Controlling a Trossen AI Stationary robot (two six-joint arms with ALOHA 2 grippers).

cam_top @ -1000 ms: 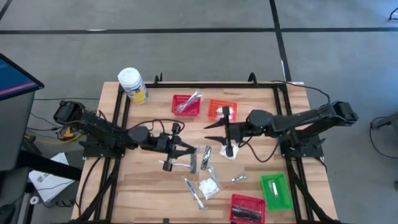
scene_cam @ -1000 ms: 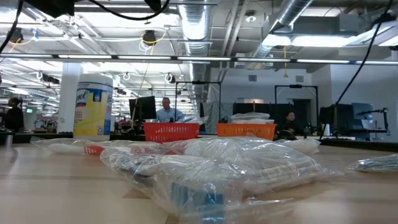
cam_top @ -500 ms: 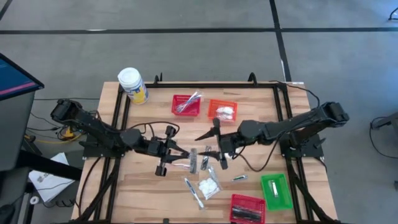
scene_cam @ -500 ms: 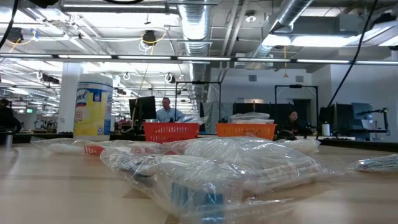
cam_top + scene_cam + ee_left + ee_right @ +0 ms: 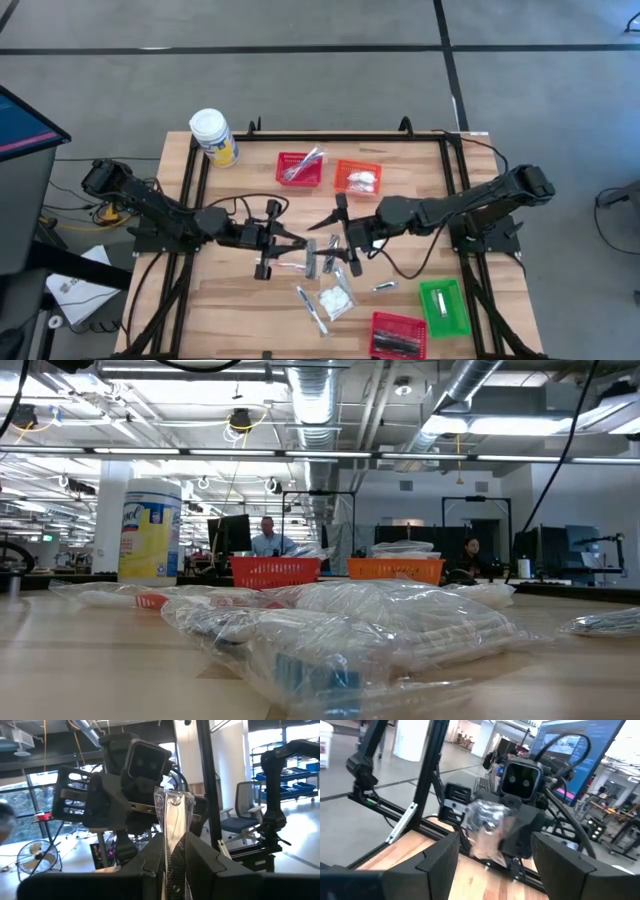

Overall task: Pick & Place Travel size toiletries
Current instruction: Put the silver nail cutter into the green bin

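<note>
The clear-wrapped packet needs to go on to its basket, so my right gripper should next grab it by its free upper end (image 5: 311,245) (image 5: 488,815).
My left gripper (image 5: 298,248) (image 5: 174,851) is above the table's middle, shut on a slim clear-wrapped packet (image 5: 172,815) with a dark strip inside. My right gripper (image 5: 336,242) (image 5: 495,856) faces it from the table's right, open. Its fingers stand wide apart on either side of the packet (image 5: 487,827), short of it. More toiletries lie loose on the wood: silver packets (image 5: 312,258) and white packets (image 5: 336,298). Clear-wrapped packets (image 5: 380,630) fill the low view, which shows neither gripper. My left gripper pinches the packet's lower part (image 5: 173,862) between its two fingers. The fingers come roughly level from the table's left. The packet sticks up beyond the fingertips, upright and clear of the table.
At the back stand a red basket (image 5: 300,169) with silver sticks and an orange basket (image 5: 358,178) with white packets. A green basket (image 5: 443,306) and a second red basket (image 5: 398,336) are at the near right. A yellow jar (image 5: 213,137) stands far left.
My right gripper has moved from beside the orange basket toward the table's left and a little nearer, up to my left gripper and the packet it holds. My left gripper has kept its hold and stayed about where it was.
</note>
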